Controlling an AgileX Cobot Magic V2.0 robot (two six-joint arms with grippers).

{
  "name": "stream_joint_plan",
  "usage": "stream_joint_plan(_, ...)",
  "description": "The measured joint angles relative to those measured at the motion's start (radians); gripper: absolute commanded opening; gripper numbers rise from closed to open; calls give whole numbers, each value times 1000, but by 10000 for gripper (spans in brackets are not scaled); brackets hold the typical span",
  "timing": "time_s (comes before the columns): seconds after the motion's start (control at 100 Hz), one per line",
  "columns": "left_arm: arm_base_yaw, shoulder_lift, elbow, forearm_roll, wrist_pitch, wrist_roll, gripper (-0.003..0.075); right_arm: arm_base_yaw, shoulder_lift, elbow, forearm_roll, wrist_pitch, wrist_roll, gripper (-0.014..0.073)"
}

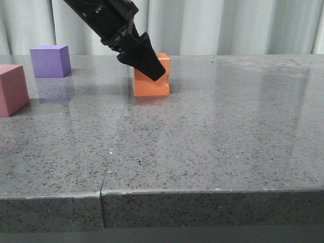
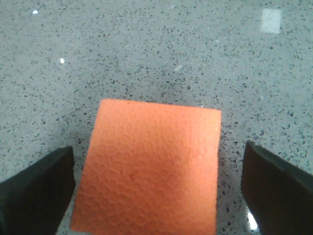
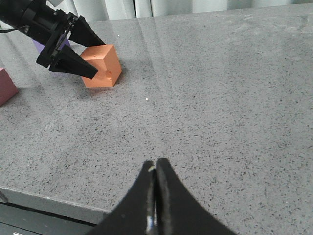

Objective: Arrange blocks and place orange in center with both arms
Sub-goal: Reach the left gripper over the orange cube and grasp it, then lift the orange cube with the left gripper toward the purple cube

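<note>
My fingertips reach down on either side of the cube, past its top side (image 2: 154,147), so it is time for my left gripper to close on the orange cube (image 2: 151,169).
The orange cube (image 1: 152,88) rests on the grey speckled table, a little left of its middle and toward the back. My left gripper (image 1: 157,71) is open and straddles it, a black finger (image 2: 41,188) on each side with a strip of table showing between finger and cube (image 2: 151,166). The right wrist view shows the same cube (image 3: 105,68) with the left gripper (image 3: 100,59) around it. The purple cube (image 1: 49,61) stands at the back left. The pinkish-red cube (image 1: 12,90) sits at the left edge. My right gripper (image 3: 155,169) is shut and empty above the table's near edge.
The table's front edge (image 1: 202,191) runs across the foreground, with a seam (image 1: 109,167) in the top left of centre. A pale curtain (image 1: 228,25) hangs behind the table.
</note>
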Motion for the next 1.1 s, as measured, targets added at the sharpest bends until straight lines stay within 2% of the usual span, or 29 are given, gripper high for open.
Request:
stream_joint_plan(0.09, 0, 0, 0, 0, 0, 0, 654, 0, 0, 0, 0, 0, 0, -67)
stream_joint_plan(0.16, 0, 0, 0, 0, 0, 0, 623, 0, 0, 0, 0, 0, 0, -67)
stream_joint_plan(0.36, 0, 0, 0, -2, 0, 0, 428, 0, 0, 0, 0, 0, 0, -67)
stream_joint_plan(0.62, 0, 0, 0, -4, 0, 0, 260, 0, 0, 0, 0, 0, -2, -67)
stream_joint_plan(0.73, 0, 0, 0, -6, 0, 0, 223, 0, 0, 0, 0, 0, -2, -67)
stream_joint_plan(0.86, 0, 0, 0, -8, 2, -9, 221, 0, 0, 0, 0, 0, -2, -67)
stream_joint_plan(1.1, -4, -25, 0, -7, -41, -137, 221, 0, 0, 0, 0, 0, 0, -67)
